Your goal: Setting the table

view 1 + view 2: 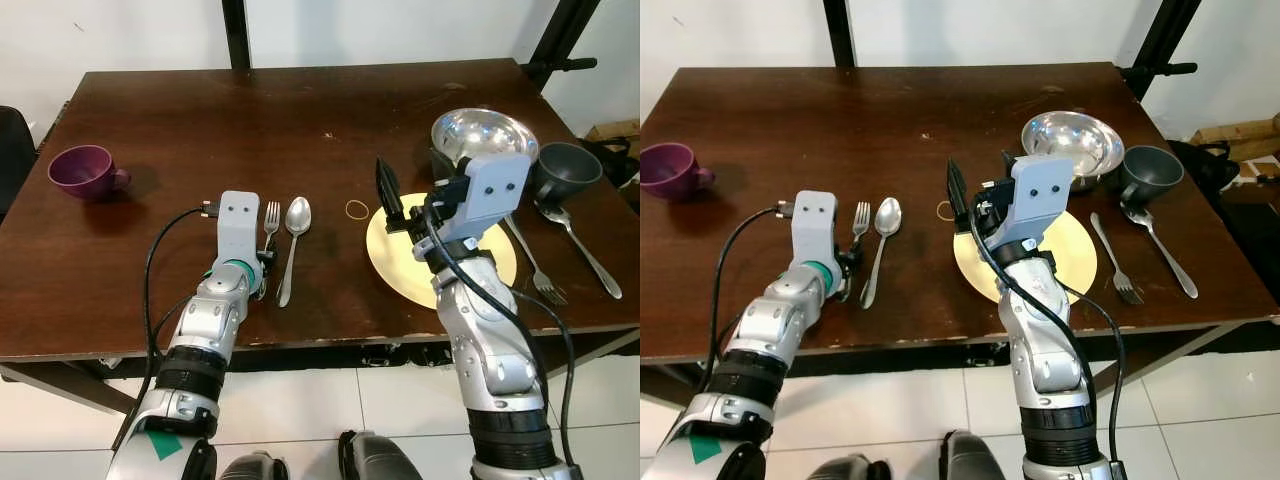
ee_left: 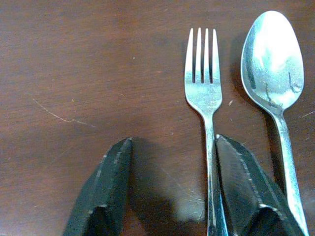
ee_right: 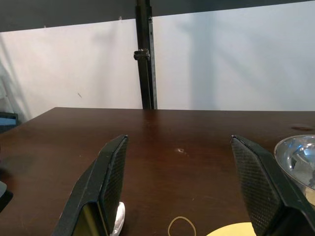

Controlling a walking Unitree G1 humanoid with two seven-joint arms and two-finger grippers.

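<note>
The fork's pointed teeth are on the table. My left gripper will take hold of the fork by its slim handle (image 1: 267,244) next.
A fork (image 2: 203,83) and a spoon (image 2: 273,64) lie side by side on the dark wooden table (image 1: 200,120). My left gripper (image 2: 172,147) rests low at their handle ends and is open. One of its fingers (image 2: 241,182) lies between the two handles, against the fork's handle. A round yellow plate (image 1: 395,270) sits right of centre. My right gripper (image 1: 410,205) is raised over the plate's left edge, open and holding nothing. Behind the plate stand a steel bowl (image 1: 484,135) and a grey mug (image 1: 570,168).
A second fork (image 1: 535,265) and spoon (image 1: 580,240) lie right of the plate. A purple cup (image 1: 85,170) stands at the far left. A rubber band (image 1: 357,209) lies between spoon and plate. A black chair (image 1: 12,150) stands off the left edge.
</note>
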